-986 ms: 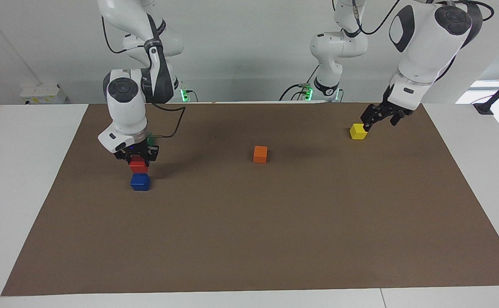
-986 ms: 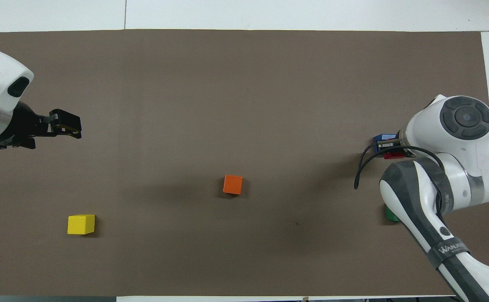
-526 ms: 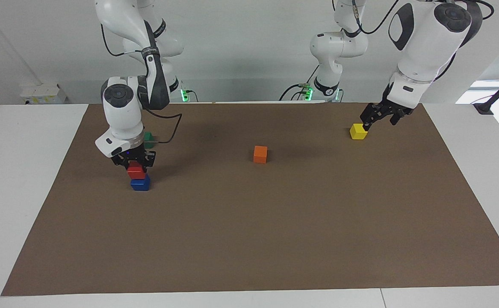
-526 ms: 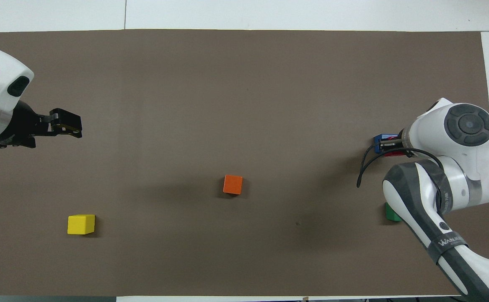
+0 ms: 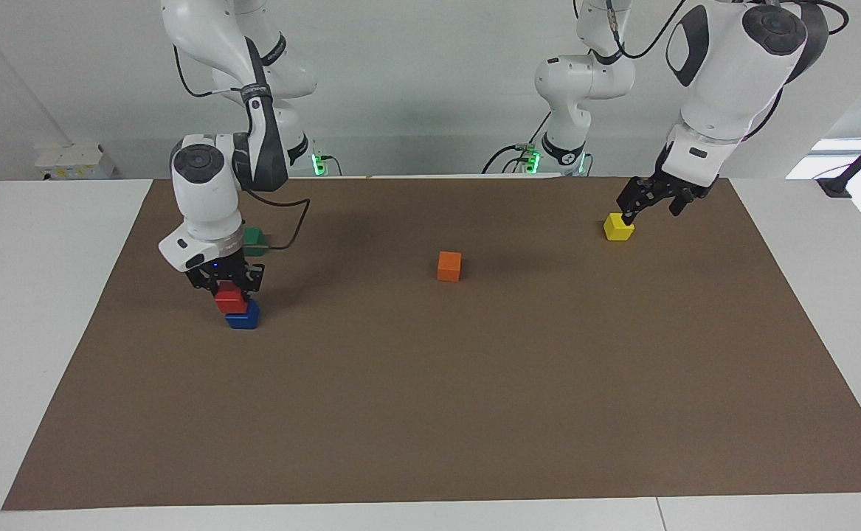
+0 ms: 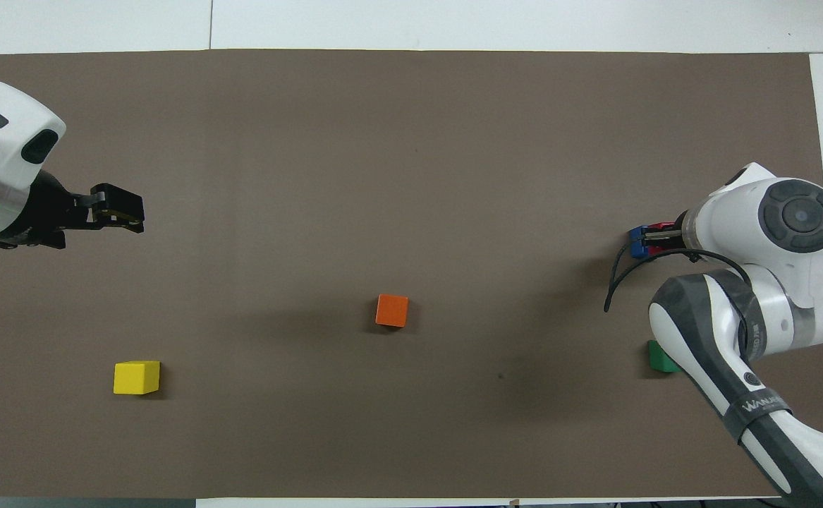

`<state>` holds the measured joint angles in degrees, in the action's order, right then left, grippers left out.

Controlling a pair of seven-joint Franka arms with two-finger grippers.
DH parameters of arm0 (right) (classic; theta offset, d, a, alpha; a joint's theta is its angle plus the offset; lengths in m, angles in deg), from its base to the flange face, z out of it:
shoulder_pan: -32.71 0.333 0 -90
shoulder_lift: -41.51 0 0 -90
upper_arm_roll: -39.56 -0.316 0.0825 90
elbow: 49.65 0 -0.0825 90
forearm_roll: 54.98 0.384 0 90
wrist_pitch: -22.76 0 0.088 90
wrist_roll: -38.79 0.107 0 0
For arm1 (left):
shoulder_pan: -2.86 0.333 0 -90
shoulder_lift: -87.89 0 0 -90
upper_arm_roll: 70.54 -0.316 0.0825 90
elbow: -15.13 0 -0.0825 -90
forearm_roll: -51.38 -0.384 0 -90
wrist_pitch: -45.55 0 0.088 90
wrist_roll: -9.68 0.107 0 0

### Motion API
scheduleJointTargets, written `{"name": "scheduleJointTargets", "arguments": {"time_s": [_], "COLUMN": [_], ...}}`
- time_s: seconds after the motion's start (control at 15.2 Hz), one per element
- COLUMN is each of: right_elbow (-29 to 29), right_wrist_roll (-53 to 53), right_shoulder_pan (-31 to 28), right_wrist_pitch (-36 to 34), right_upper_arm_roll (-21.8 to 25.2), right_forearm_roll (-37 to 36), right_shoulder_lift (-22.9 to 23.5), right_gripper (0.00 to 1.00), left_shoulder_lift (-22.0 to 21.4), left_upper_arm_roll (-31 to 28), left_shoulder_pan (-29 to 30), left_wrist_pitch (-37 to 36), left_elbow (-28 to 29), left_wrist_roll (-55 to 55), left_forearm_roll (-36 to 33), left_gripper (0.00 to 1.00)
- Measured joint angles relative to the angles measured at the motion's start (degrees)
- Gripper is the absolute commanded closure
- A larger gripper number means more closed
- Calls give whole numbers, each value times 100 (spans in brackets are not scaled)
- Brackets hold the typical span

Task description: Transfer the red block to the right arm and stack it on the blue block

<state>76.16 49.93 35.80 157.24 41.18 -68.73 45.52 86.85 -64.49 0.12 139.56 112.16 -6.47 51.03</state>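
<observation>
The red block is close over the top of the blue block (image 6: 637, 242) and would settle, so it is time for my right gripper to open.
My right gripper (image 5: 229, 286) is shut on the red block (image 5: 229, 299) and holds it down against the top of the blue block (image 5: 243, 316), a little off centre toward the right arm's end of the table. I cannot tell if the two blocks touch. In the overhead view the right wrist hides most of the red block (image 6: 662, 227) and part of the blue block (image 6: 637, 242). My left gripper (image 5: 649, 209) is open and empty, up in the air by the yellow block (image 5: 617, 226); it also shows in the overhead view (image 6: 119, 214).
An orange block (image 5: 448, 265) lies mid-mat (image 5: 474, 413). A green block (image 5: 254, 237) lies nearer to the robots than the blue block, beside the right arm's cable. The yellow block (image 6: 136, 377) lies at the left arm's end.
My right gripper has come down with the red block onto the blue block and shifted slightly toward the right arm's end. The left gripper has moved a little sideways.
</observation>
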Motion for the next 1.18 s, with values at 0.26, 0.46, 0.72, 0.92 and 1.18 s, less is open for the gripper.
{"name": "scheduleJointTargets", "arguments": {"time_s": [0.26, 0.46, 0.72, 0.92, 1.18], "right_elbow": [66, 68, 68, 18, -701], "right_wrist_roll": [11, 11, 13, 13, -319], "right_shoulder_pan": [-59, -59, -59, -59, -59], "right_wrist_pitch": [146, 151, 155, 154, -857], "right_upper_arm_roll": [0, -2, -1, -2, -2], "right_forearm_roll": [75, 242, 263, 264, 263], "right_shoulder_lift": [17, 17, 18, 17, -42], "right_gripper": [46, 0, 0, 0, 0], "left_shoulder_lift": [-26, -35, -35, -34, -35], "left_upper_arm_roll": [-7, -14, 27, 97, 144], "left_shoulder_pan": [0, 6, 40, 110, 176], "left_wrist_pitch": [0, 0, -1, -1, -11], "left_elbow": [-1, -1, -5, -25, -91], "left_wrist_roll": [0, 0, 0, 0, 0], "left_forearm_roll": [0, 0, 0, 0, 0], "left_gripper": [0, 0, 0, 0, 0]}}
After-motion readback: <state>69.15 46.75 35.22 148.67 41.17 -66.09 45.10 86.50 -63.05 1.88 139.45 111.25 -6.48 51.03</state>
